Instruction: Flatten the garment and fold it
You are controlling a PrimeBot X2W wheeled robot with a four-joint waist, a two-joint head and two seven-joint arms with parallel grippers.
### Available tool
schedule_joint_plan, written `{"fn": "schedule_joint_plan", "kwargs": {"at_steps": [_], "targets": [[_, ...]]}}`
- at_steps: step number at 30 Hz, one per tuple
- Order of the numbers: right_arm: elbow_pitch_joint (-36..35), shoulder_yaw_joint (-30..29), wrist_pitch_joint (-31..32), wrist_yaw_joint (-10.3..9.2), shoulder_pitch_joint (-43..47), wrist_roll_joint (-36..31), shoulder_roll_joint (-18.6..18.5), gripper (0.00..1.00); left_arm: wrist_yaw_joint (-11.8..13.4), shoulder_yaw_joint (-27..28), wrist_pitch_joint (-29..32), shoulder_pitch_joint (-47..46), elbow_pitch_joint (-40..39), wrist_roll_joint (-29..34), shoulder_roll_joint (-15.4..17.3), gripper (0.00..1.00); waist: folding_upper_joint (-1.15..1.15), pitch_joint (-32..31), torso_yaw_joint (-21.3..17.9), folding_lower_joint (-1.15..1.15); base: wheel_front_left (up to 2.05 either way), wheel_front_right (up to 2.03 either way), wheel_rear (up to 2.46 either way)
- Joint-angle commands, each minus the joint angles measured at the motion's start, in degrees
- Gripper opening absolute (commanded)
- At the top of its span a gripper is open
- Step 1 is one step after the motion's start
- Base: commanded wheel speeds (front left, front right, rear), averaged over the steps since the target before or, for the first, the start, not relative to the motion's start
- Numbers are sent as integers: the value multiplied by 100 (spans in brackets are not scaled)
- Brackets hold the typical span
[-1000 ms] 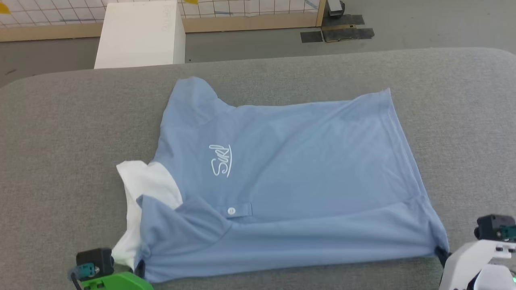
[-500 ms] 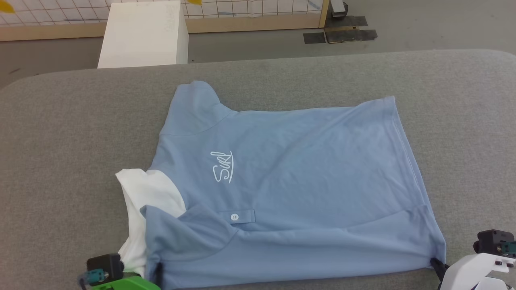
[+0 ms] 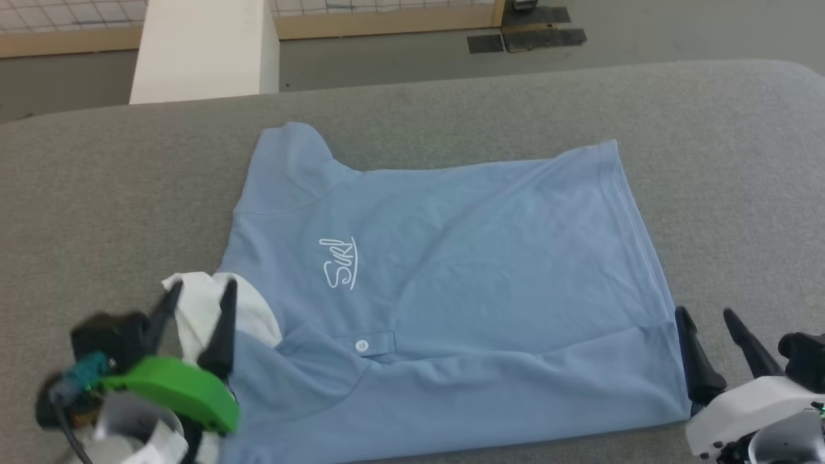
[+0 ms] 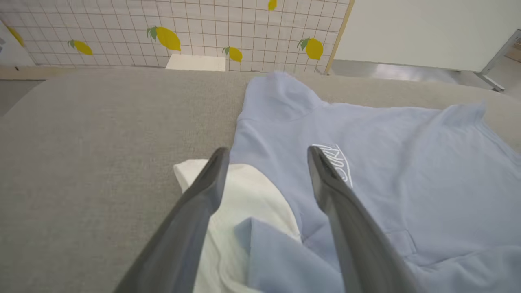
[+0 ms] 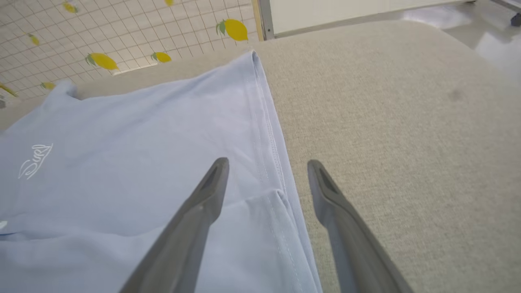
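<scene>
The left gripper reaches the blue shirt next and grabs the hem of its unfolded sleeve (image 3: 298,127), which leaves the shirt's body (image 3: 479,255) free to fold over.
The garment (image 3: 451,270), a light blue polo shirt with a white collar (image 3: 200,309) and white chest logo (image 3: 339,263), lies on the grey table, its near long edge folded over toward the middle. My left gripper (image 3: 201,291) hovers open above the collar end, nothing between its fingers; in the left wrist view the left gripper (image 4: 266,151) straddles collar (image 4: 244,203) and blue cloth. At the shirt's near right hem corner, my right gripper (image 3: 702,314) is open and empty; the right wrist view has the right gripper (image 5: 266,162) above the hem edge (image 5: 270,146).
The grey padded table (image 3: 97,212) extends well beyond the shirt on the left and right, but the far sleeve lies close to the far edge. A white box (image 3: 200,51) stands on the floor past the far edge, with a lemon-patterned grid panel (image 4: 163,32) behind it.
Both grippers have let go of the shirt's near corners, opened and lifted. The folded near edge now lies loose on the shirt. The head camera has shifted slightly.
</scene>
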Motion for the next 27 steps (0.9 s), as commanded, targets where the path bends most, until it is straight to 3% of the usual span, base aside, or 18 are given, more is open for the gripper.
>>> {"fn": "schedule_joint_plan", "kwargs": {"at_steps": [1,5,8,12,16,21,27], "targets": [[-39,54,-220,-9,-115,-61,-44,100,-84,32,-31,-232,-33,136,143,100,0,138,-117,0,0,0,0],[-20,253,-937,-9,-353,-208,-199,100,-486,57,-60,-1041,20,407,433,100,0,417,-228,0,0,0,0],[57,451,-1303,-9,-623,-258,-315,100,-984,16,22,-1924,434,463,542,100,0,739,-339,0,0,0,0],[158,663,-1511,-9,-1017,-247,-358,100,-1571,-123,309,-2992,1184,499,611,100,0,1095,-530,0,0,0,0],[236,833,-1605,-9,-1324,-230,-349,100,-1975,-217,813,-3917,1939,382,583,100,0,1422,-732,0,0,0,0],[309,975,-1690,-9,-1539,-206,-288,100,-2072,-304,1708,-4832,2723,264,534,100,0,1783,-973,0,0,0,0],[361,1112,-1804,-9,-1701,-174,-207,100,-1665,-305,2993,-5442,3547,65,513,100,0,2091,-1256,0,0,0,0]]}}
